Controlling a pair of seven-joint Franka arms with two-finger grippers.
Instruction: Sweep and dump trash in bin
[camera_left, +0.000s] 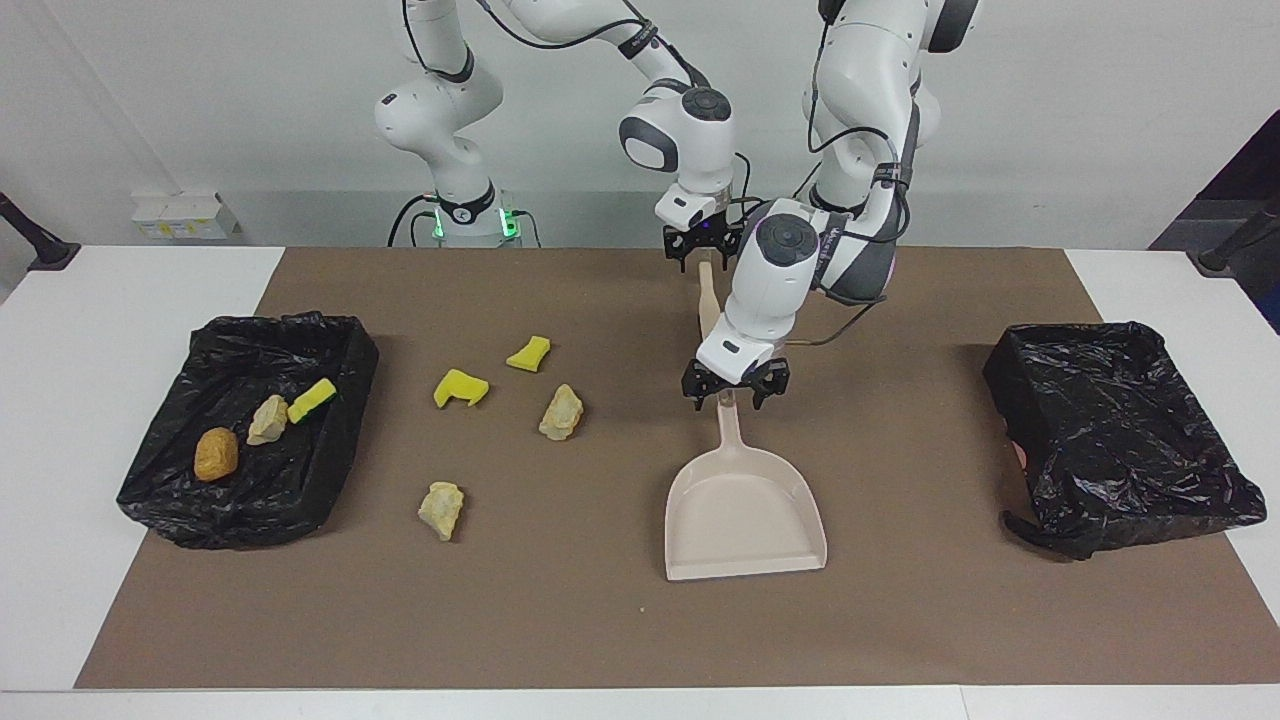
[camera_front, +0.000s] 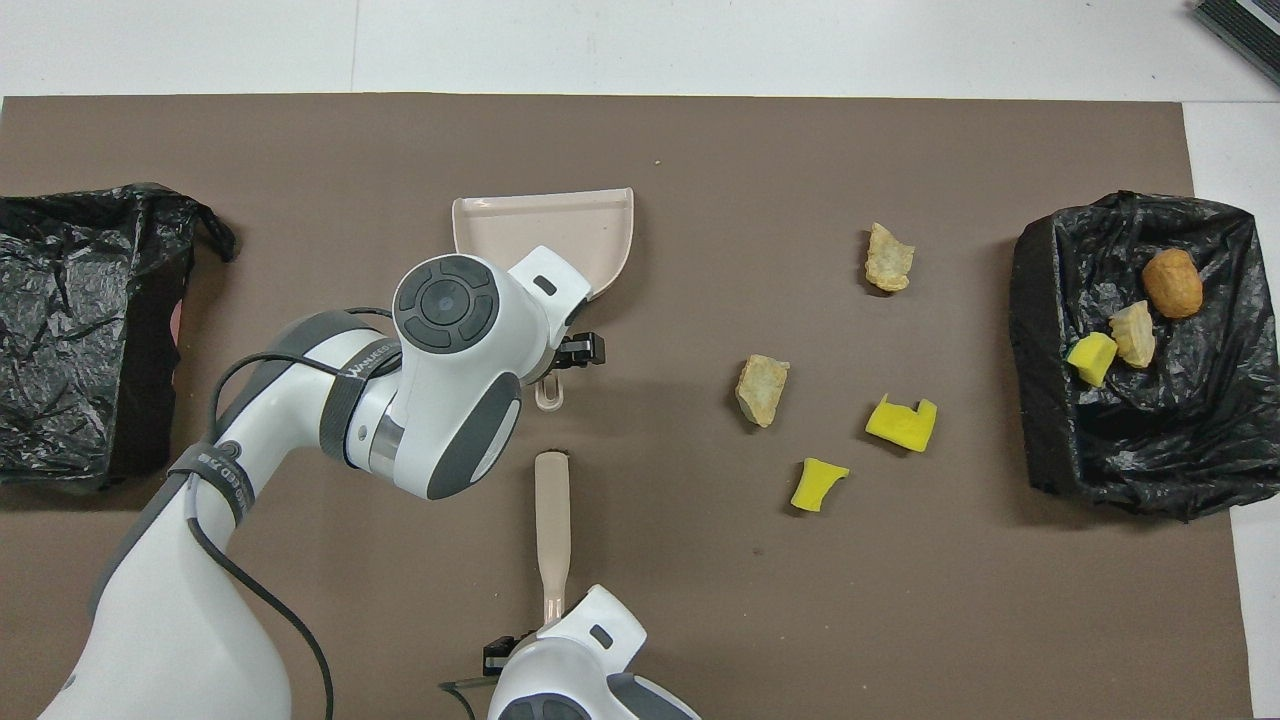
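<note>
The dustpan's broad pan is far wider than my fingers open, so my left gripper should next grab the dustpan by its narrow handle (camera_front: 549, 391).
Four pieces of trash lie loose on the brown mat: two yellow sponge pieces (camera_left: 460, 387) (camera_left: 529, 353) and two beige lumps (camera_left: 562, 412) (camera_left: 441, 509). An orange-brown lump (camera_left: 216, 453), a beige lump (camera_left: 267, 419) and a yellow piece (camera_left: 312, 399) lie in the black-lined bin (camera_left: 150, 470) at the right arm's end. My left gripper (camera_left: 735, 388) is open, one finger on each side of the beige dustpan's handle (camera_left: 731, 430). My right gripper (camera_left: 703, 255) is down at the robot-side end of the beige brush (camera_left: 707, 305).
The dustpan's pan (camera_front: 545, 235) lies flat mid-mat, its mouth pointing away from the robots. The brush (camera_front: 552, 520) lies in line with the dustpan's handle, nearer the robots. A second black-lined bin (camera_left: 1120, 430) sits at the left arm's end.
</note>
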